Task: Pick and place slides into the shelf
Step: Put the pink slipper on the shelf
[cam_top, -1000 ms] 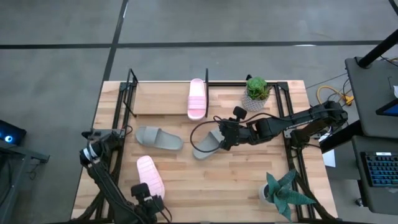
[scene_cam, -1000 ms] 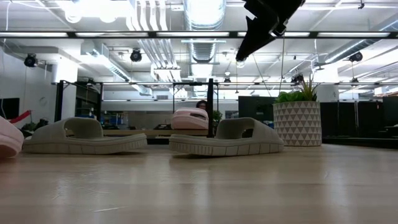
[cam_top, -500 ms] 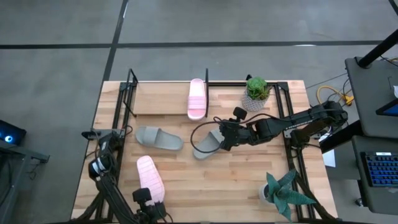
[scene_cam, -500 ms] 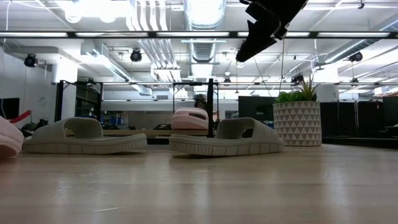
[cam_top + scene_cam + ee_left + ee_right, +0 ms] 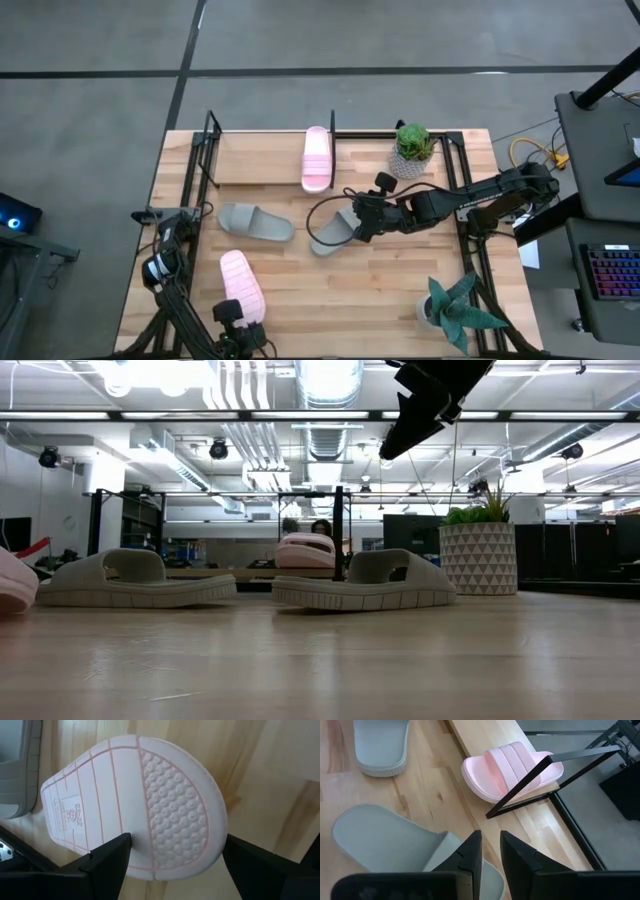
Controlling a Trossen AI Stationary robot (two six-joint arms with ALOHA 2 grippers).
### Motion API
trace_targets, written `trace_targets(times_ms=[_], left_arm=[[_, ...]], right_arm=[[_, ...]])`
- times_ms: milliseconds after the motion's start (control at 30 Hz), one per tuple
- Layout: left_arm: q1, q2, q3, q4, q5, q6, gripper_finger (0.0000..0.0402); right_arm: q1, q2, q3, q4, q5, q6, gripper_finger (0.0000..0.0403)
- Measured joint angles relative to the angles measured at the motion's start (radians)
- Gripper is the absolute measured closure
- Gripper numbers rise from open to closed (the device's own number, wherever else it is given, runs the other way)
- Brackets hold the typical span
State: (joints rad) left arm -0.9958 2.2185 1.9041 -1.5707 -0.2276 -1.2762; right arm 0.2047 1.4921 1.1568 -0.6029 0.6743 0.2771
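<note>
The pink slide is upside down. My left gripper will next grab it by the edge of its sole (image 5: 247, 310) to move it toward the shelf (image 5: 258, 160).
One pale pink slide (image 5: 316, 158) lies on the shelf (image 5: 258, 160) board. Two grey-green slides (image 5: 256, 222) (image 5: 333, 233) rest sole-down on the tabletop. A second pink slide (image 5: 242, 283) lies sole-up near the table's near edge. My left gripper (image 5: 235, 320) is open. In the left wrist view its fingers stand on either side of this slide's near end (image 5: 145, 865); whether they touch it I cannot tell. My right gripper (image 5: 353, 224) hangs well above the right grey-green slide (image 5: 395, 845). It is shut, with only a narrow slit between the fingers (image 5: 490, 837).
A potted plant in a patterned white pot (image 5: 412, 148) stands at the shelf's right end. A spiky plant (image 5: 455, 310) stands at the near right corner. Black shelf rods (image 5: 545, 775) cross above the pink slide. Bare wood lies between the slides.
My left arm has shifted its elbow toward the near edge, while its gripper has stayed at the pink slide's near end. My right gripper has stayed almost still above the grey-green slide. No slide has moved.
</note>
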Motion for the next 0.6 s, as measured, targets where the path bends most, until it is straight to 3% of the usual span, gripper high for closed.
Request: trace_targets(times_ms=[600], left_arm=[[0.013,-0.004,-0.021,0.007,0.016,0.061,0.0111]], right_arm=[[0.0,0.0,0.0,0.009,0.0,0.0,0.0347]])
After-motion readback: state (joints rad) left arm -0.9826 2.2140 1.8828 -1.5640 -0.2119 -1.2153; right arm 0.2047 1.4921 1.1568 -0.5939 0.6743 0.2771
